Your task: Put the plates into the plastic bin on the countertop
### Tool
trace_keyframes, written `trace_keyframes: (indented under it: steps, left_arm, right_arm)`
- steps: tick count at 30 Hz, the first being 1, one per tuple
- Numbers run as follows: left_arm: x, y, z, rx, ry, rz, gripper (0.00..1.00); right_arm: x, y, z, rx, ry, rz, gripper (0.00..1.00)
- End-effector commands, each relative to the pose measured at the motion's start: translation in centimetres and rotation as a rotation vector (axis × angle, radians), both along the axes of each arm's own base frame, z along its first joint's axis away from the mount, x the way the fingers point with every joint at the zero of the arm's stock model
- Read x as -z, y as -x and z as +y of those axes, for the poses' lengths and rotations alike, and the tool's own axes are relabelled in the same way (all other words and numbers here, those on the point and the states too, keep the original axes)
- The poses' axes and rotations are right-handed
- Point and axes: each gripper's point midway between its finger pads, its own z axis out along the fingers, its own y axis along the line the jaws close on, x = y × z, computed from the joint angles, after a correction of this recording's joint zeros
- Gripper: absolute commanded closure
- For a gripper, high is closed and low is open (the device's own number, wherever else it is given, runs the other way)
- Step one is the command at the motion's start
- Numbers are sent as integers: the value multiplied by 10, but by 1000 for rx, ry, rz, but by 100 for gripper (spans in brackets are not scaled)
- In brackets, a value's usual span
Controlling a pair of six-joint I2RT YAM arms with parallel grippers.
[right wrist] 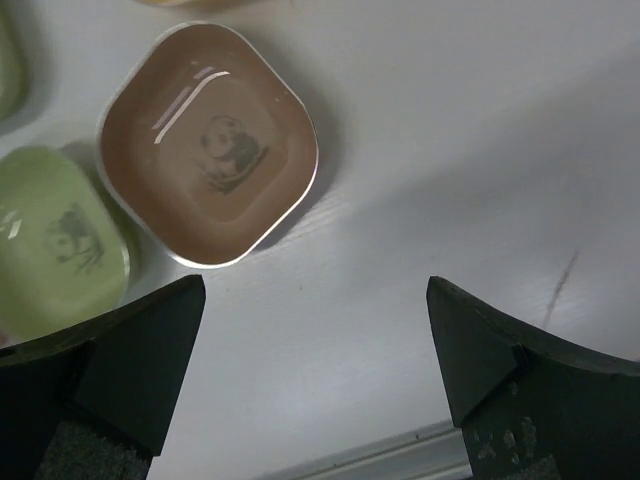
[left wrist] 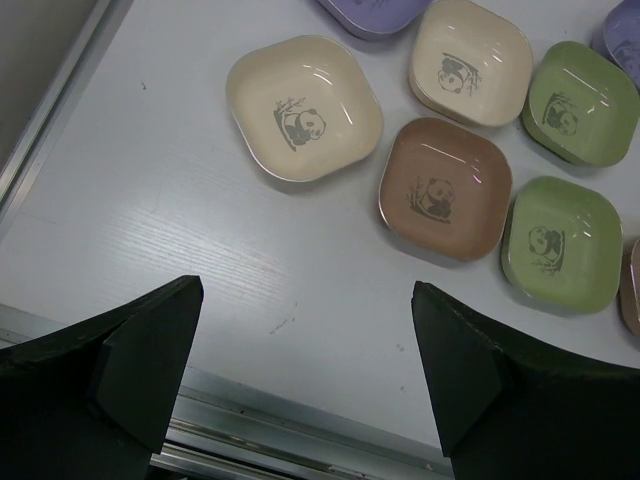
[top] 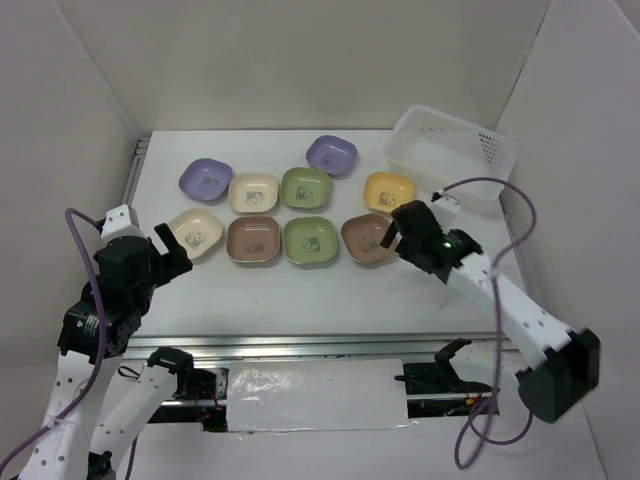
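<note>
I'll grab the brown plate's rim next with my right gripper, on the side nearest it, so the plate's base is free to go in the bin [top: 452,155].
Several plates lie in two rows on the countertop [top: 300,295]: purple [top: 206,180], cream [top: 254,192], green [top: 305,187], purple [top: 331,154], orange-yellow [top: 388,191], cream [top: 196,233], brown [top: 253,240], green [top: 311,241] and brown [top: 366,238]. The plastic bin [top: 452,155] stands at the back right and holds nothing. My left gripper [left wrist: 307,290] hangs open over bare table near the front rail, short of the near cream plate [left wrist: 304,107]. My right gripper [right wrist: 315,285] is open too, just on the near side of the right brown plate [right wrist: 208,143], not touching it.
White walls close in the back and both sides. A metal rail [top: 300,345] runs along the front edge, and another rail [top: 138,165] along the left side. A purple cable [top: 520,215] loops above the right arm, near the bin.
</note>
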Motion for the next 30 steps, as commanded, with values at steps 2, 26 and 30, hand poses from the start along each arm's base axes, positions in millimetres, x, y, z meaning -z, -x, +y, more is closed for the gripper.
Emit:
trace_keyframes:
  steps: [2, 26, 30]
  left_arm:
    - [-6, -12, -1, 15, 2, -32, 1]
    - [-3, -15, -4, 35, 8, -26, 1]
    - [-4, -14, -3, 34, 7, -26, 1]
  right_arm:
    - [49, -49, 18, 137, -48, 38, 0]
    - [138, -64, 33, 170, -172, 201, 98]
    - [88, -59, 39, 117, -206, 112, 100]
